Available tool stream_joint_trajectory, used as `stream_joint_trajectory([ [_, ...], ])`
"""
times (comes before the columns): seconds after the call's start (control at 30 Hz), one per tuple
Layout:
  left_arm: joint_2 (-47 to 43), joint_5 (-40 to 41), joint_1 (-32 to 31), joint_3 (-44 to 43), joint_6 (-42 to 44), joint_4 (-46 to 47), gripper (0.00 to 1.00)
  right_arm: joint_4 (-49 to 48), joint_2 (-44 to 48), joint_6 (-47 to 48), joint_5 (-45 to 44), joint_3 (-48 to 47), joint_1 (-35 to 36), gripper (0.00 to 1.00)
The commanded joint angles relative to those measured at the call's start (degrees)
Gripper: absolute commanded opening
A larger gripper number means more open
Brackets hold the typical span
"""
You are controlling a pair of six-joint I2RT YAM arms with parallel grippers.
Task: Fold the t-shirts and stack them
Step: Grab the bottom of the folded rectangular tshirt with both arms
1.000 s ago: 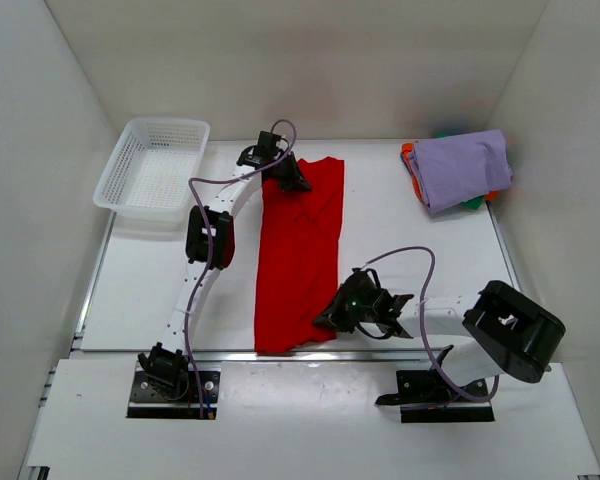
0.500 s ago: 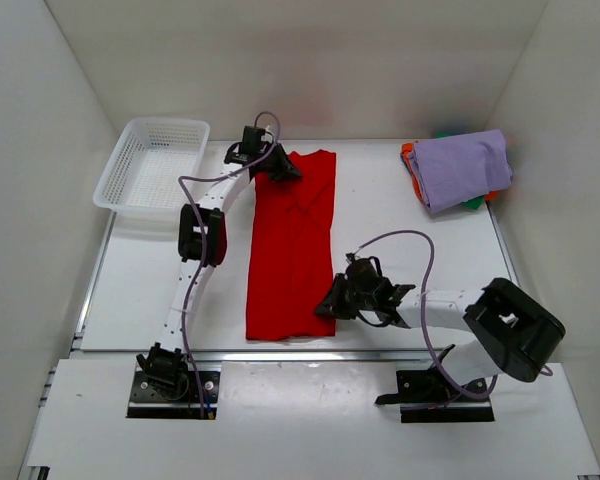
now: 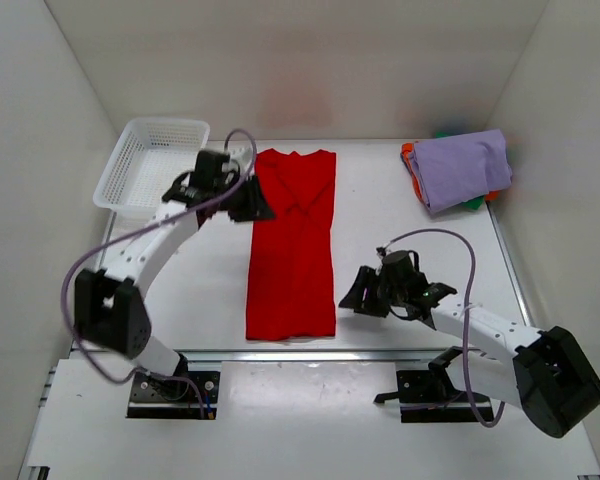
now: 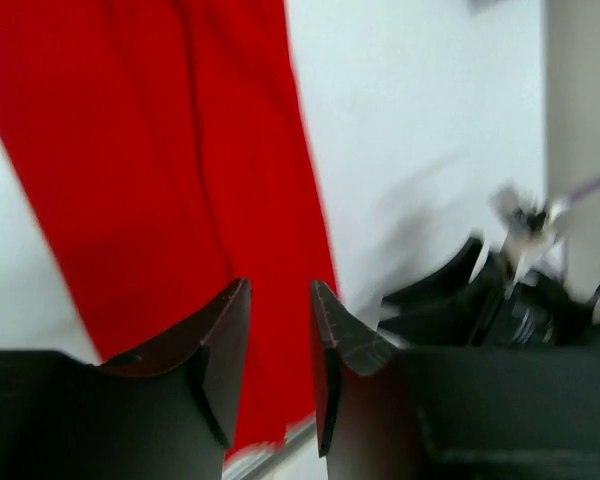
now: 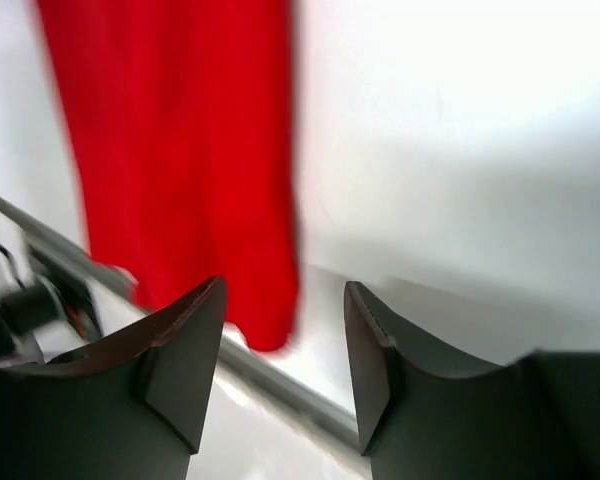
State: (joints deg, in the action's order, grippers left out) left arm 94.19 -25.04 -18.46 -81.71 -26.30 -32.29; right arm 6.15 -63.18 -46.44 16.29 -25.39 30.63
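Next, my right gripper should grip the red t-shirt by its hem corner beside that gripper, for folding. That leaves the t-shirt's other hem corner for my left gripper.
The red t-shirt lies flat as a long narrow strip down the middle of the table; it also shows in the left wrist view and the right wrist view. My left gripper hovers at the strip's upper left edge, open, with nothing between its fingers. Just off the strip's lower right corner, my right gripper is open and empty too. Folded t-shirts are stacked at the back right, lavender on top, with orange and green edges showing beneath.
A white mesh basket stands at the back left, close behind the left arm. White walls close in the table on three sides. A metal rail runs along the near edge, just below the shirt's hem.
Both grippers have opened and let go of the red shirt. The left arm swung out to the left and the right arm pulled away to the right. The shirt has settled straight and flat.
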Motion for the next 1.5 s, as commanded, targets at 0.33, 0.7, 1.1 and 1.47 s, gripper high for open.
stream_joint_trajectory([
  [0.33, -42.7, 5.9, -6.9, 57.0, -5.5, 1.7, 0.48, -4.5, -0.1, -8.9, 2.9, 8.3, 11.8, 0.51],
  [0.7, -46.8, 6.7, -7.3, 63.5, -10.4, 7.1, 0.58, -7.5, -9.5, -9.7, 0.4, 4.1, 15.9, 0.51],
  [1.1, -49.2, 4.8, -10.7, 67.7, -13.2, 6.0, 0.0, -6.2, -9.9, -9.2, 2.7, 4.1, 17.3, 0.0],
  [1.47, -54.5, 3.3, -14.2, 69.9, -15.6, 1.8, 0.0, 1.1, -3.2, -10.0, 10.7, 7.4, 19.3, 0.0],
])
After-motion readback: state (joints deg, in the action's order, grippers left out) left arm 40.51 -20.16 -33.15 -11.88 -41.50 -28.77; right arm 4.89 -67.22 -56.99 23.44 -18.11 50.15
